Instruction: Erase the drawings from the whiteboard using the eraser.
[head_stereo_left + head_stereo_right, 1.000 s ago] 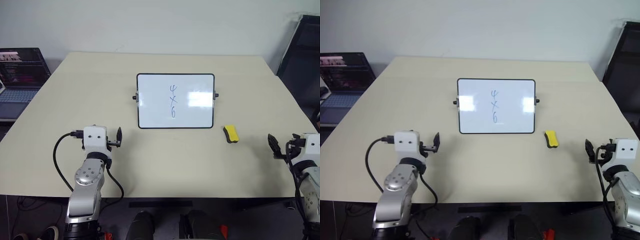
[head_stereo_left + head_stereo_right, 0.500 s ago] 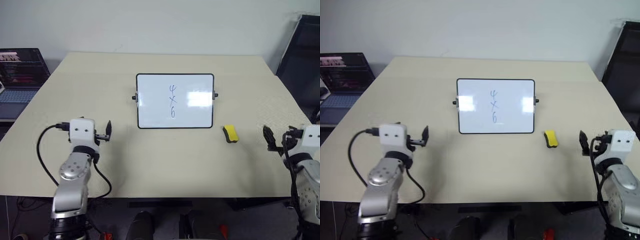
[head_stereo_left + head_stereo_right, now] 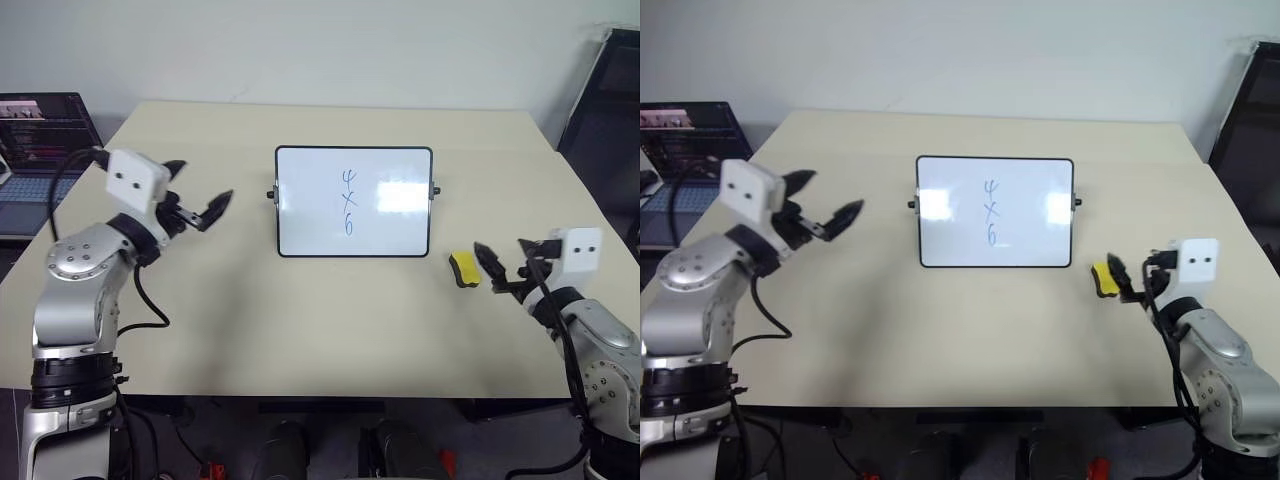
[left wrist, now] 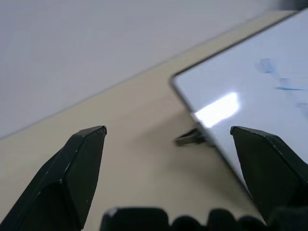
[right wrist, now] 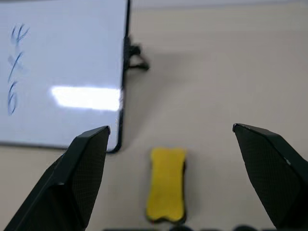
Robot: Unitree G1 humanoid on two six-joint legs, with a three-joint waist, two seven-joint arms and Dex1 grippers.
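The right gripper grabs the yellow eraser (image 3: 462, 268) by its long sides next, to wipe the blue drawings off the whiteboard.
The whiteboard (image 3: 400, 225) stands propped at the middle of the table, with the blue drawings (image 3: 346, 203) stacked down its centre. To the right of its lower corner the yellow eraser (image 3: 462, 268) lies flat on the table. My right gripper (image 3: 503, 255) is open just right of the eraser and apart from it. The right wrist view looks between the open fingers at the eraser (image 5: 166, 183) and the whiteboard (image 5: 72, 72). My left gripper (image 3: 200, 185) is raised, open and empty, left of the board and pointing toward it; the board's edge (image 4: 250, 82) lies ahead of it.
An open laptop (image 3: 40, 140) sits off the table's left side. A dark frame (image 3: 605, 100) stands at the far right. The beige table (image 3: 300, 320) has bare surface in front of the board and on both sides.
My left arm lifted from low over the table and turned its gripper toward the board. My right gripper moved left, close to the eraser. Both stayed open.
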